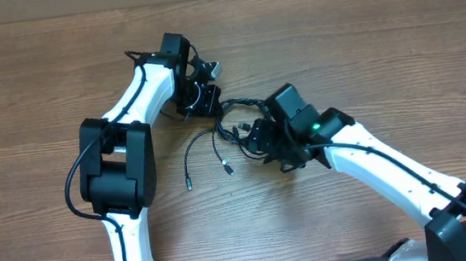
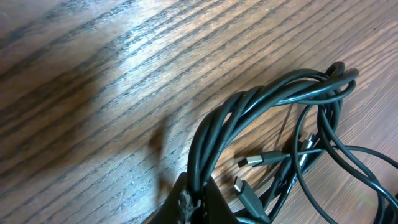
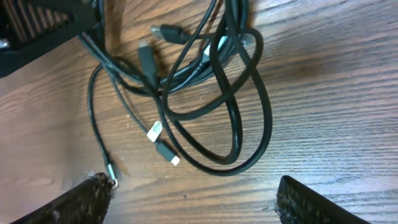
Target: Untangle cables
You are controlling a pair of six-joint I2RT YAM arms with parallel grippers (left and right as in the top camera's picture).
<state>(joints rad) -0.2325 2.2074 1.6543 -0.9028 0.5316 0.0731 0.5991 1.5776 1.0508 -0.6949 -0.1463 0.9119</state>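
Next, my right gripper grabs the cables' loose loop opposite my left gripper, to draw pieces of cable from the held bundle and untangle them.
The cables [image 1: 230, 118] are thin black cords, tangled on the wooden table between my two arms. Two loose strands [image 1: 189, 162] trail toward the front. My left gripper [image 1: 204, 99] sits at the tangle's left end. In the left wrist view it [image 2: 198, 198] is shut on a bundle of several cable strands [image 2: 249, 115]. Plug tips [image 2: 249, 162] lie just to the right of it. My right gripper [image 1: 255, 137] hovers over the tangle's right side. In the right wrist view its fingers [image 3: 87, 199] stand wide open, with bare wood between them and a cable loop [image 3: 239, 134] just ahead.
The wooden table [image 1: 336, 43] spreads out around the tangle. The left arm's white links [image 1: 135, 97] and black joint [image 1: 116, 163] stand to the left of the cables. The right arm [image 1: 391, 171] runs off to the lower right.
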